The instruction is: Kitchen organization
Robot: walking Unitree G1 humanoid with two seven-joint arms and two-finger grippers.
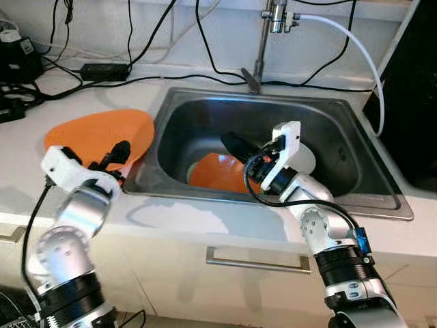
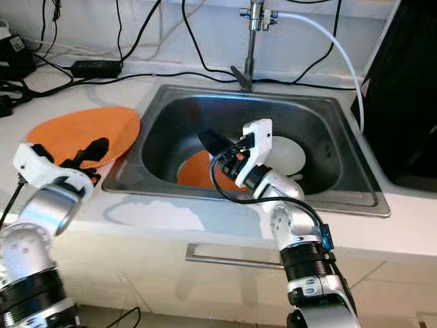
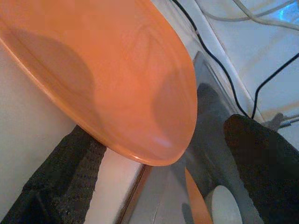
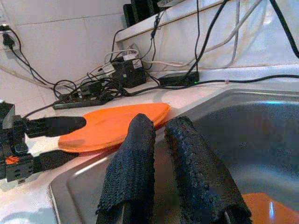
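Observation:
My left gripper needs to grab the plate (image 1: 101, 133) by its thin rim (image 1: 130, 162) next, because the orange plate's broad side is far wider than my open fingers.
A large orange plate (image 1: 102, 133) lies on the white counter left of the sink, its edge reaching over the sink's rim. My left gripper (image 1: 117, 156) is open at the plate's near edge, one finger over the rim and one below it (image 3: 65, 177). Down in the steel sink (image 1: 341, 109) a second orange plate (image 1: 215, 174) leans beside a white dish (image 1: 305, 158). My right gripper (image 1: 232, 143) hovers just above that sunken plate, fingers (image 4: 135, 154) partly open with nothing between them.
The tap (image 1: 272, 27) and a white hose (image 1: 362, 55) stand behind the sink. Black cables and a power brick (image 1: 106, 70) run along the back of the counter. A dark appliance (image 1: 410, 102) stands at the right. A drawer handle (image 1: 256, 260) sits below the counter's front edge.

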